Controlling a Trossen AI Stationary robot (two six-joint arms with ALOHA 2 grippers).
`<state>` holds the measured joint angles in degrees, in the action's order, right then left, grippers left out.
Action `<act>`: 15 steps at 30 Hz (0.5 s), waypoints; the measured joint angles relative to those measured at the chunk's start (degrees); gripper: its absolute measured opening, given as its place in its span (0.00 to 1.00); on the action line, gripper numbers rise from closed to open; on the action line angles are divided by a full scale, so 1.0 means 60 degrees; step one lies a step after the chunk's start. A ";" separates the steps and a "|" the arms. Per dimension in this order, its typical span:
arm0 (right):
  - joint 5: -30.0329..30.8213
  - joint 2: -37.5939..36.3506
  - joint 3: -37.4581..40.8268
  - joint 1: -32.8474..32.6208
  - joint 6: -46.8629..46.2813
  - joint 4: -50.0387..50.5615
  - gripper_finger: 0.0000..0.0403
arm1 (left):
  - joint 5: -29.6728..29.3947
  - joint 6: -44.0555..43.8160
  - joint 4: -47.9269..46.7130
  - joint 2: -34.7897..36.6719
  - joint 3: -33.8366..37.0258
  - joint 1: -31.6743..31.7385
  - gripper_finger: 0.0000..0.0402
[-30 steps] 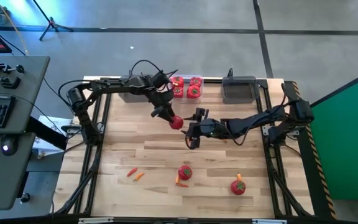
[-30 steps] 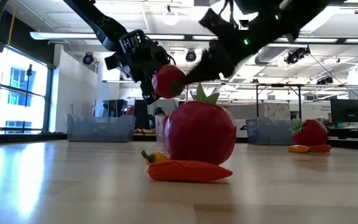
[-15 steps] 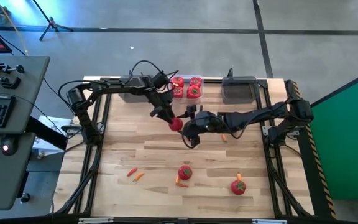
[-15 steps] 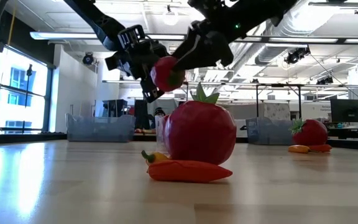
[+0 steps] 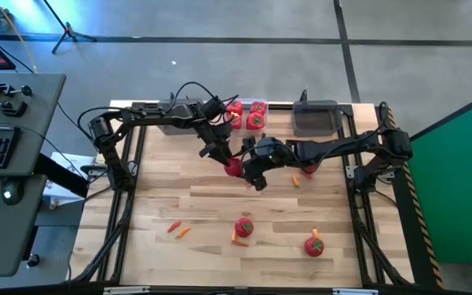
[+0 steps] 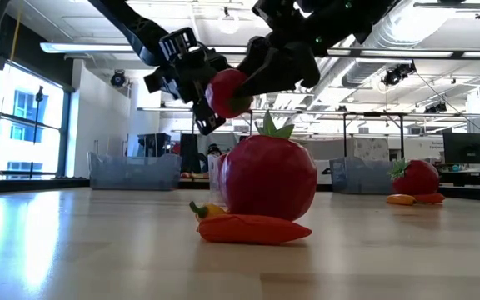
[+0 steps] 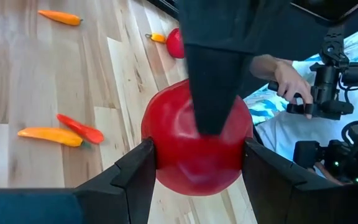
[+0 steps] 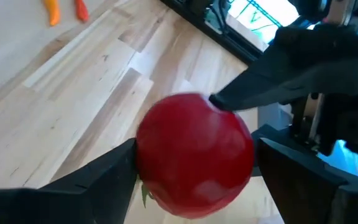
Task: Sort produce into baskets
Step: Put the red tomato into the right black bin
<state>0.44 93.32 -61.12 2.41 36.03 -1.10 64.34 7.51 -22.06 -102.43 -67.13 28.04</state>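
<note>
The red tomato is between my right fingers; they'll close next.
My left gripper (image 5: 226, 161) is shut on a round red tomato (image 7: 194, 146), held above the middle of the table. My right gripper (image 5: 246, 168) is open. Its two fingers (image 8: 107, 180) stand on either side of the same tomato (image 8: 194, 155), coming from the table's right. Two more tomatoes (image 5: 243, 227) (image 5: 315, 244) rest on the table near its near edge. Small orange and red pieces (image 5: 179, 230) lie beside them. Three baskets stand along the far edge. The clear one (image 5: 247, 105) holds red produce. My left gripper pinches the tomato's two opposite sides (image 7: 157, 155) between its two fingers. It comes slanting down from the far left. The tomato is lifted clear of the table (image 6: 226, 92). My right gripper: its fingers stand close on both sides of the tomato, and I cannot tell whether they touch it.
A dark grey basket (image 5: 315, 119) stands at the far right, another (image 5: 170, 123) at the far left under my left arm. An orange piece (image 5: 295, 181) lies right of the grippers. A person's hand (image 7: 288, 78) shows beyond the table. The table's left part holds a red and an orange piece.
My right gripper has moved toward the table's left, up to the tomato held by my left gripper, and its open fingers now stand around it. My left gripper has kept its hold.
</note>
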 joint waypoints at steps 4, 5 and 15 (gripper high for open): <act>-0.0355 0.0000 -0.0001 0.0075 -0.0026 0.0040 0.77 | 0.0017 -0.0085 0.0120 0.0000 -0.0004 -0.0088 0.46; -0.0450 0.0000 -0.0001 0.0087 -0.0026 0.0048 0.76 | 0.0017 -0.0158 0.0226 0.0000 -0.0004 -0.0103 0.46; -0.0022 -0.0031 0.0019 0.0094 -0.0102 0.0361 0.54 | -0.1022 -0.0037 0.0634 0.0018 -0.0004 -0.0114 0.52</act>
<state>0.31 93.13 -61.01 2.97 35.42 1.06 58.21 7.28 -18.26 -102.33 -67.16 27.35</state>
